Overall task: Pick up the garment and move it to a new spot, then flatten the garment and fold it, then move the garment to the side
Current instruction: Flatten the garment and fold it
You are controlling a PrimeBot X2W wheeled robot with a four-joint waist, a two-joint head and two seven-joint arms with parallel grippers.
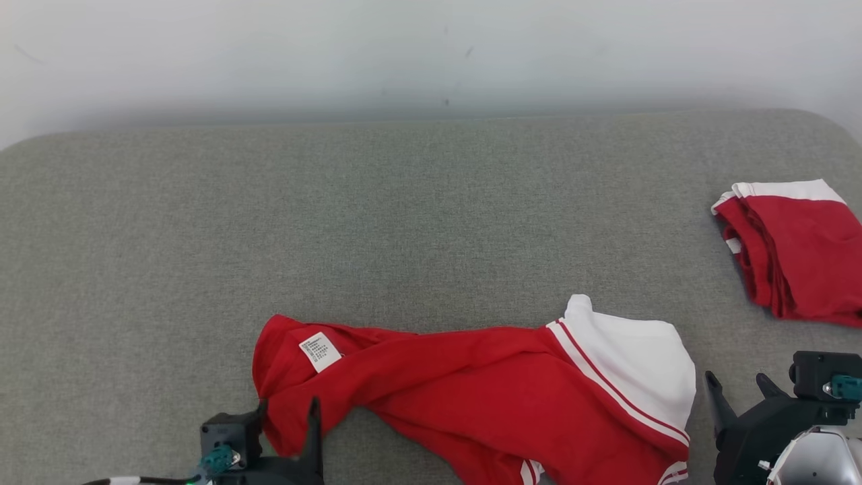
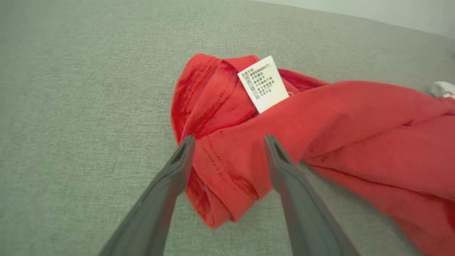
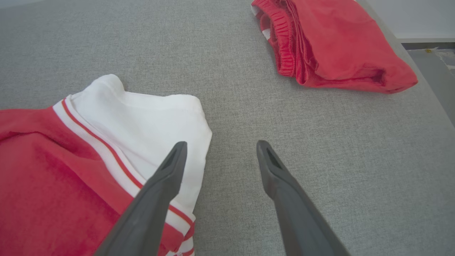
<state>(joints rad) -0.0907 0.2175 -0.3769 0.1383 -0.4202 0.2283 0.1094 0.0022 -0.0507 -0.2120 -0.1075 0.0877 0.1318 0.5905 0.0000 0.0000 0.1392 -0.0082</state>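
The red body (image 1: 493, 380) lies slack along the table, so the left gripper next needs to pinch the garment by the bunched fold at its stitched hem (image 1: 288, 411).
A crumpled red garment (image 1: 471, 384) with a white striped end and a white care label (image 1: 320, 351) lies along the near edge of the grey table. My left gripper (image 1: 288, 408) is open, its fingers straddling the bunched left end of the garment (image 2: 227, 160) just below the label (image 2: 263, 83). My right gripper (image 1: 741, 384) is open just right of the garment's white end (image 3: 142, 121), its left finger over the white edge and the right finger over bare cloth.
A second red garment (image 1: 794, 252), folded, with a white band, lies at the table's right edge (image 3: 334, 39). The grey padded table surface (image 1: 404, 222) stretches wide behind the crumpled garment, up to a pale wall.
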